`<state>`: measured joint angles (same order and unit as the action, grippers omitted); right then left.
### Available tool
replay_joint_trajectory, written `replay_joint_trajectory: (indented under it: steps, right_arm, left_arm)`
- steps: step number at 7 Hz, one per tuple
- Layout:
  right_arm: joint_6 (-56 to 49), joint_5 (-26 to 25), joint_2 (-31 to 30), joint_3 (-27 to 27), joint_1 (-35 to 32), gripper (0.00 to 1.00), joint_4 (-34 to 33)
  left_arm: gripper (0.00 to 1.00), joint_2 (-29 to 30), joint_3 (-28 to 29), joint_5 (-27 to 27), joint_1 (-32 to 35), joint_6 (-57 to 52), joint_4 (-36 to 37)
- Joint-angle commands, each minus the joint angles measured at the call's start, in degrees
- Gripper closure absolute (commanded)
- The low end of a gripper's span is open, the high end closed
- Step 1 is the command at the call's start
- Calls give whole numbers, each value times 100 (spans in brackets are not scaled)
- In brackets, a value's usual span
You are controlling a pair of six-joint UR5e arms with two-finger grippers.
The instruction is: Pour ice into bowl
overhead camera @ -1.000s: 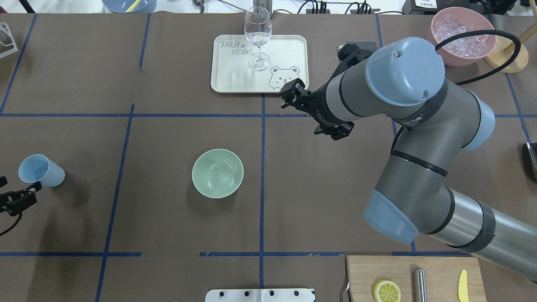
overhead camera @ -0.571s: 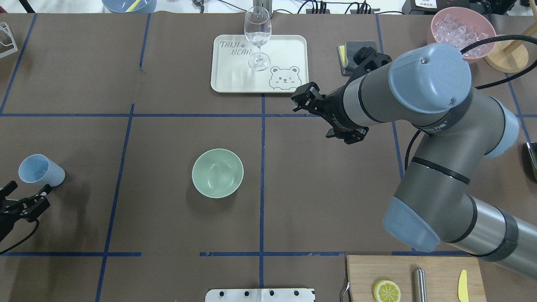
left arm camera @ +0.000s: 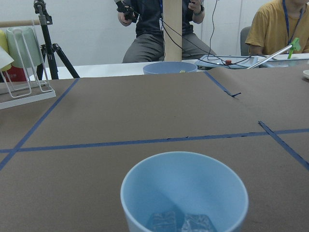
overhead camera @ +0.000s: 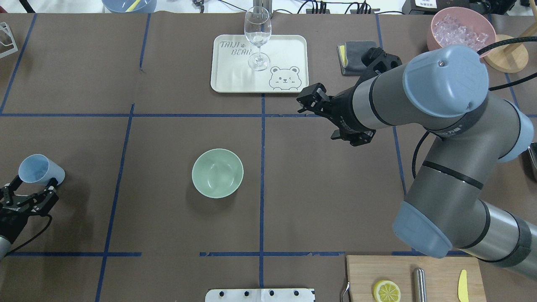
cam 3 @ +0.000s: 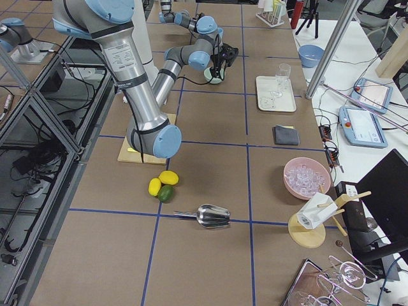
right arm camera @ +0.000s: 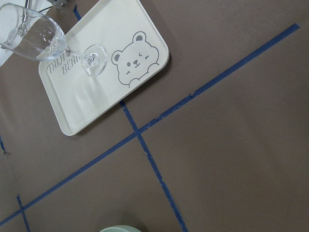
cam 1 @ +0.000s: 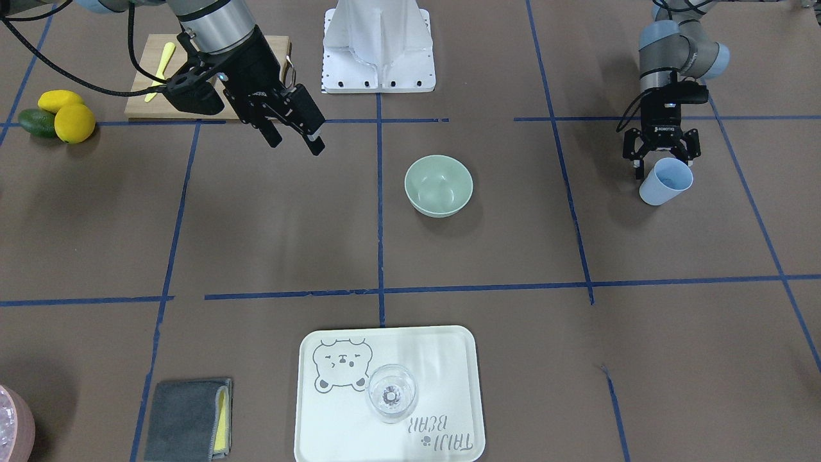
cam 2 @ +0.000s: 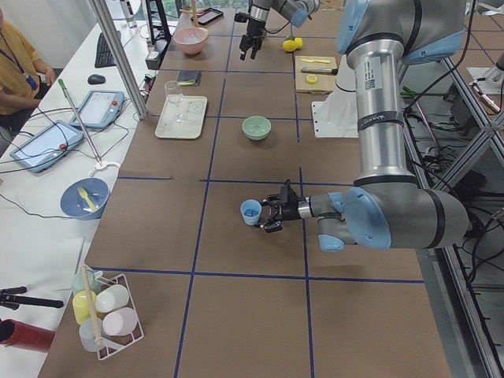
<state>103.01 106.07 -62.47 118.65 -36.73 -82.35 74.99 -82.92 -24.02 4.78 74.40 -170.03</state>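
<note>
Next, my left gripper grabs the light blue cup by its body (cam 1: 660,187), to pour the ice into the mint-green bowl (cam 1: 438,185).
The pale mint-green bowl (overhead camera: 217,173) stands empty near the table's middle; it also shows in the front view (cam 1: 439,185). A light blue cup (overhead camera: 40,170) stands at the left. In the left wrist view the cup (left arm camera: 183,193) holds a few clear ice cubes (left arm camera: 177,222). My left gripper (overhead camera: 29,195) is open, just in front of the cup, its fingers level with the cup's sides (cam 1: 662,160). My right gripper (overhead camera: 309,100) is open and empty, hovering right of the bowl, near the tray's corner (cam 1: 295,138).
A white bear tray (overhead camera: 285,50) with a clear wine glass (overhead camera: 257,37) stands at the back. A pink bowl (overhead camera: 438,19) of ice and a grey sponge (overhead camera: 354,50) sit back right. A cutting board (overhead camera: 436,268) with a lemon half lies front right.
My left gripper has moved in from the table's edge toward the blue cup. My right arm has moved to the right.
</note>
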Motion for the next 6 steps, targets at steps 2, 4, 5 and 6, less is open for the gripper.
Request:
replay_joint_trajectory:
  steps: [2,4,5,6]
  right_arm:
    - [0,1,6,123,-9,0,0]
    - [0,1,-20,132,-1,0,0]
    - [0,1,-11,132,-1,0,0]
    - [0,1,-20,123,-1,0,0]
  left_arm:
    - [1,121,74,29,285,5,23]
    - [1,349,170,-85,594,-31,76]
    - [1,436,292,-103,612,-31,76]
    - [2,455,320,-103,647,-22,76]
